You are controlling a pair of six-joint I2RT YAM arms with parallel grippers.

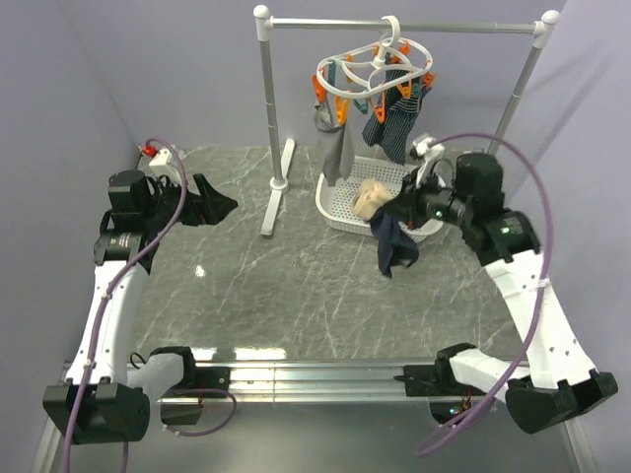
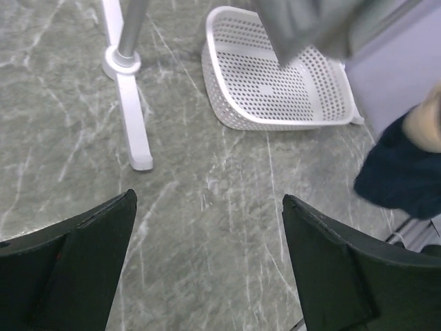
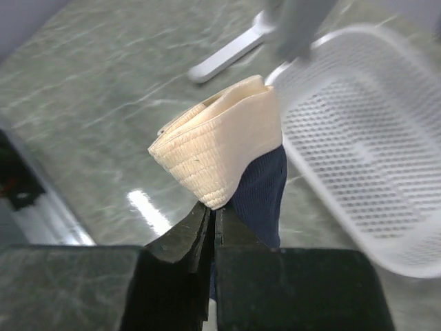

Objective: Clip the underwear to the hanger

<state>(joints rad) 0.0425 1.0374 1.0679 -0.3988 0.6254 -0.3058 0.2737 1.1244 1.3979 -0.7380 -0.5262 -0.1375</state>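
My left gripper takes hold of the underwear's beige waistband (image 1: 367,197) (image 2: 423,127) next, at the waistband's end opposite my right gripper, to spread the underwear for clipping.
My right gripper (image 1: 392,209) is shut on the underwear (image 1: 386,229), lifted over the basket's near rim. Its beige waistband (image 3: 219,148) is bunched above my pinched fingertips (image 3: 213,210) and the dark navy fabric (image 3: 262,193) hangs down beside them. The underwear also shows at the right edge of the left wrist view (image 2: 406,165). The white round hanger (image 1: 375,74) with orange and teal clothespins hangs by its hook from the rail, above and behind the basket. My left gripper (image 1: 225,205) is open and empty, at the left over the table; its fingers (image 2: 76,255) frame bare marble.
A white perforated basket (image 1: 340,202) stands under the hanger, also in the left wrist view (image 2: 275,76) and the right wrist view (image 3: 372,145). A grey cloth (image 1: 333,143) and a navy pinstriped cloth (image 1: 394,123) hang from the clips. The grey rail stand's post (image 1: 268,108) and foot (image 2: 134,117) stand left of the basket.
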